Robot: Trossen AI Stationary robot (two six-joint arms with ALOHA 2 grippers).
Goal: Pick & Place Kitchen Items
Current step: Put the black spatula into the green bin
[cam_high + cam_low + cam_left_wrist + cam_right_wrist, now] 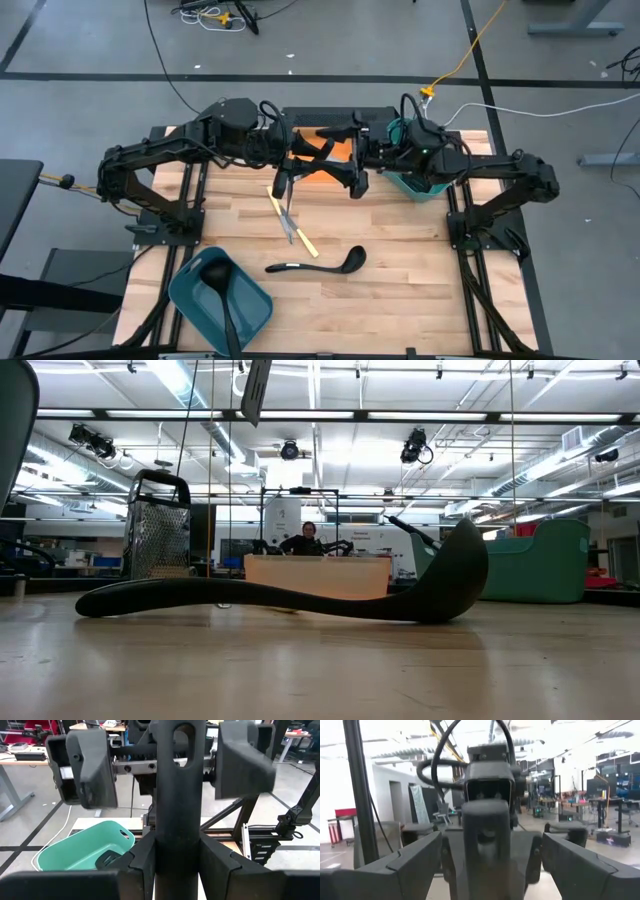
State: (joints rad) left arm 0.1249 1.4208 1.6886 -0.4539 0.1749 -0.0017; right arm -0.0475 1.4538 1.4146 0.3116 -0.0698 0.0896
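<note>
The black long-handled utensil needs to go into the teal bin, so the robot's right gripper will first grab the utensil by its handle's loose end (486,835) next.
My left gripper (305,160) is shut on a black long-handled utensil (177,795), held high over the far middle of the table. The handle's free end with its hanging hole (180,740) stands between the open fingers of my right gripper (165,765), which faces it from the right and touches nothing. In the right wrist view my right gripper (490,865) shows that handle end (485,840) between its fingers. A black ladle (315,265) lies on the table by its bowl and handle. Yellow-handled and silver cutlery (292,220) lie crossed on the wood. My left gripper pinches the utensil's handle (177,845) between its two fingers, coming level from the table's left. The handle stands upright, across the fingers, with its holed end up. The utensil is lifted clear of the table.
An orange tray (335,150) lies at the far middle under both grippers. One teal bin (410,180) stands at the far right. Another teal bin (250,310) at the near left holds a black ladle (222,290). A metal grater (160,525) stands in the low view.
</note>
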